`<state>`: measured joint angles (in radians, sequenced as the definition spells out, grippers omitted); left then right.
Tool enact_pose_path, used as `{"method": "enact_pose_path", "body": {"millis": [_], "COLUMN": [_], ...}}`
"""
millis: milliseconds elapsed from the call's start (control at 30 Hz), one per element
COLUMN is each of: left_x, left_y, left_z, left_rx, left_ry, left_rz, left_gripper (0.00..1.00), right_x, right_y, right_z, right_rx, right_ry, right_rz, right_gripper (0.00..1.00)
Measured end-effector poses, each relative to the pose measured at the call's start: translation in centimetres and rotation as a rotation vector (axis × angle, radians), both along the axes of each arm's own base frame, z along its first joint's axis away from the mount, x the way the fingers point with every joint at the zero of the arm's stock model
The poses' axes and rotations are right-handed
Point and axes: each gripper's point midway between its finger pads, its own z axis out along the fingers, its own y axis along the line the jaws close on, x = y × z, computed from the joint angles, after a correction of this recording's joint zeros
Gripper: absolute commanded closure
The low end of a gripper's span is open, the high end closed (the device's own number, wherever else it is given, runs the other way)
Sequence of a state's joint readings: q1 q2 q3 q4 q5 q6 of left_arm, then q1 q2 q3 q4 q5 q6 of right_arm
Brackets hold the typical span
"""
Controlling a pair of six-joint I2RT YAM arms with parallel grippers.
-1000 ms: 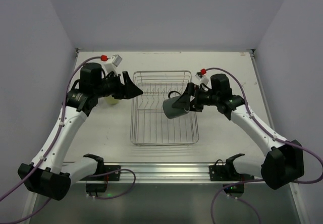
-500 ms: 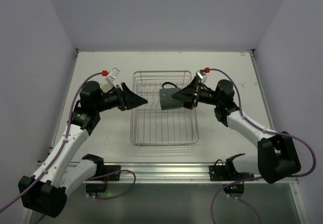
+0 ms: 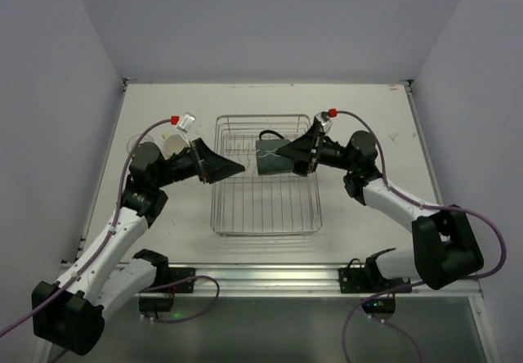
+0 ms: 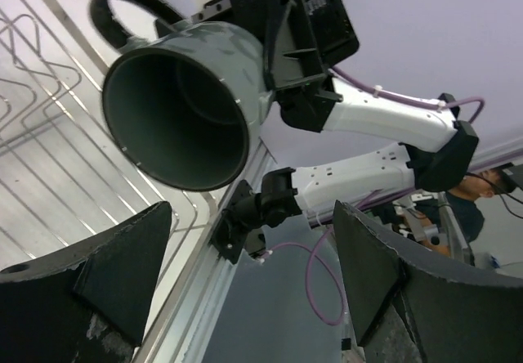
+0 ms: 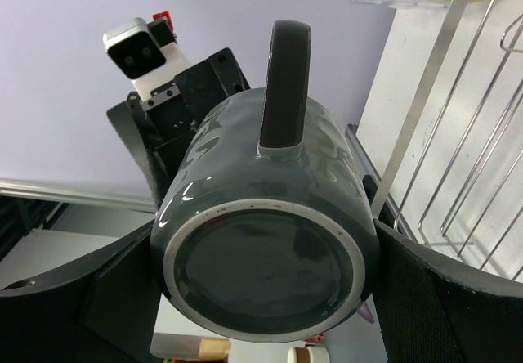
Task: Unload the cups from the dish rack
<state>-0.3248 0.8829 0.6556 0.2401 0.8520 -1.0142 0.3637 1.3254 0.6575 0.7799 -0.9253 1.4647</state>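
Observation:
My left gripper grabs the rim of the mug next, one finger inside the mug's opening, so the mug's base stays free to set it upright.
My right gripper (image 3: pixel 288 157) is shut on the dark grey mug (image 3: pixel 270 160) and holds it on its side above the back half of the dish rack (image 3: pixel 265 216). In the right wrist view the mug's base (image 5: pixel 265 269) fills the space between my fingers (image 5: pixel 441 298), handle up. My left gripper (image 3: pixel 233 167) is open at the rack's left edge and points at the mug's open mouth (image 4: pixel 176 118) from a short way off; nothing lies between its fingers (image 4: pixel 110 269). A pale yellow cup (image 3: pixel 173 144) and a clear tumbler (image 3: pixel 139 144) stand on the table to the left.
The rack's upright prongs (image 3: pixel 245 146) stand in a row just behind and below the mug. Walls close in the table on the left, right and back. The arms' mounting rail (image 3: pixel 270 277) runs along the near edge.
The right arm lifted the mug toward the rack's back and turned it level. The left gripper swung from the cups on the left toward the mug and its jaws stayed open.

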Motion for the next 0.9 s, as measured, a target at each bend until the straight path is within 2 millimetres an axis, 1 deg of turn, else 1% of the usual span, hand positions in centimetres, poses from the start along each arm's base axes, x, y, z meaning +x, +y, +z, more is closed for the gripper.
{"method": "enact_pose_path", "body": {"millis": [233, 333, 600, 700, 733, 767, 833, 867, 900], "left_x": [-0.7, -0.9, -0.8, -0.8, -0.9, -0.9, -1.0, -0.9, -0.7], "left_y": [-1.1, -1.5, -3.1, -3.8, -4.0, -4.2, -4.5, -4.6, -4.6], "left_z": [1.1, 1.4, 0.8, 0.6, 0.7, 0.7, 0.9, 0.9, 0.9], "left_rx": [-0.048, -0.062, -0.067, -0.072, -0.076, -0.079, -0.086, -0.087, -0.088], "left_ry": [-0.03, -0.041, -0.023, -0.013, -0.011, -0.013, -0.018, -0.019, -0.016], "left_rz": [-0.051, -0.067, -0.098, -0.107, -0.109, -0.109, -0.106, -0.103, -0.094], "left_gripper": [0.16, 0.16, 0.17, 0.2, 0.23, 0.29, 0.37, 0.5, 0.59], "right_x": [-0.2, -0.2, -0.6, -0.6, -0.7, -0.7, -0.7, -0.8, -0.8], "right_y": [1.4, 2.0, 3.3, 4.0, 4.2, 4.4, 4.7, 4.8, 4.9], "right_z": [-1.1, -1.0, -0.1, 0.0, -0.1, -0.2, -0.4, -0.5, -0.4], "right_rx": [0.001, 0.007, 0.03, 0.036, 0.037, 0.037, 0.04, 0.042, 0.046], "right_ry": [0.054, 0.059, 0.043, 0.038, 0.038, 0.042, 0.051, 0.057, 0.06], "right_rz": [0.03, 0.045, 0.069, 0.077, 0.081, 0.084, 0.089, 0.092, 0.095], "right_gripper": [1.0, 1.0, 1.0, 1.0, 1.0, 1.0, 1.0, 1.0, 1.0]}}
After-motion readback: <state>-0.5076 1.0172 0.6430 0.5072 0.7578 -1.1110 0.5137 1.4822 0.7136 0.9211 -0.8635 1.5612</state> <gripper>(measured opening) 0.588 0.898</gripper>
